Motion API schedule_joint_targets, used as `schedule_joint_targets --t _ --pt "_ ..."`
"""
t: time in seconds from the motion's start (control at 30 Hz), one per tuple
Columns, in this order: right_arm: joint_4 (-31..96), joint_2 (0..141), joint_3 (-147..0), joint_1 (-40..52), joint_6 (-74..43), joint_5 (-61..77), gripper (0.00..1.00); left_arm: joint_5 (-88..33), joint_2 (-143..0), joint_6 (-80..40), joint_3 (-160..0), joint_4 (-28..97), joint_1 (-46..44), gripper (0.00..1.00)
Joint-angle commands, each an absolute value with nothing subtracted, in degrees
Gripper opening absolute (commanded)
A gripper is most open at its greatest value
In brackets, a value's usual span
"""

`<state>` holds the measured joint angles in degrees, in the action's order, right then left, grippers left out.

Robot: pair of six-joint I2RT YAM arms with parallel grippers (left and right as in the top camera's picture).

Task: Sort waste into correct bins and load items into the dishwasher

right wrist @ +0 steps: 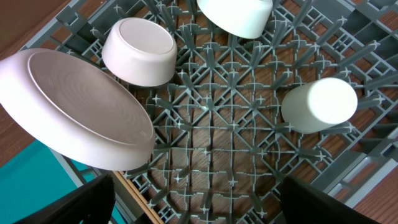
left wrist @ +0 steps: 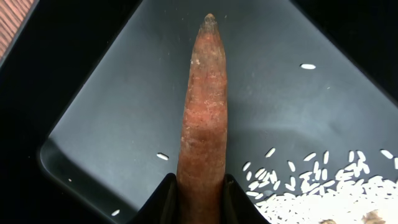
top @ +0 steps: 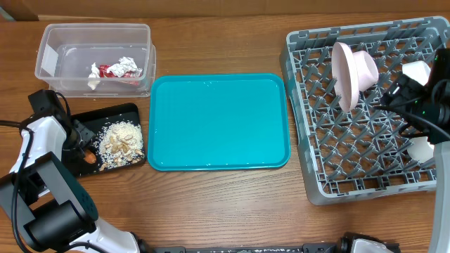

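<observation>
My left gripper opens next, since the carrot hangs low inside the black tray's rims over the tray's bottom and would rest there if let go.
My left gripper is shut on the small orange carrot, which points out over the black tray. Overhead, this gripper is at the tray's left part, beside the beige food scraps. The clear tub holds red-and-white wrappers and white tissue. My right gripper is open and empty above the grey dish rack. The rack holds the pink plate, a pink bowl, a white bowl, a white cup and a thin wooden chopstick.
The teal serving tray lies between the black tray and the dish rack. White rice grains are scattered in the black tray close to the carrot. The right arm reaches over the rack's right side.
</observation>
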<state>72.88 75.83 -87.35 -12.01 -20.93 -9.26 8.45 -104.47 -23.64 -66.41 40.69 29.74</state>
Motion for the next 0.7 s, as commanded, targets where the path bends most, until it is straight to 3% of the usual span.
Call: schedule_joint_targets --t 0.0,0.1,0.2,0.3,0.43,0.5,0.67 --pt "72.62 75.99 -87.72 -12.23 -20.75 -9.54 0.87 9.63 -103.5 -23.14 -65.28 40.23 29.89 0.2" --pt "72.6 75.99 -87.72 -12.23 -20.75 -9.54 0.87 9.61 -103.5 -23.14 -65.01 40.25 29.89 0.27" --pt "72.62 75.99 -87.72 -12.23 -20.75 -9.54 0.87 9.58 -103.5 -22.79 -65.01 40.47 29.89 0.49" --pt "72.6 75.99 -87.72 -12.23 -20.75 -9.52 0.88 9.41 -103.26 -21.8 -65.91 41.82 29.89 0.61" --pt "72.16 75.99 -87.72 -12.23 -20.75 -8.99 0.89 8.95 -102.21 -21.82 -69.87 45.52 29.63 0.63" --pt "70.98 75.99 -87.72 -12.05 -20.71 -6.79 0.94 8.88 -101.01 -21.8 -72.73 47.55 28.91 0.64" --pt "63.18 76.66 -87.72 -7.42 -6.09 16.08 0.96 -0.14 -96.16 -13.58 -80.66 49.78 22.48 0.7"
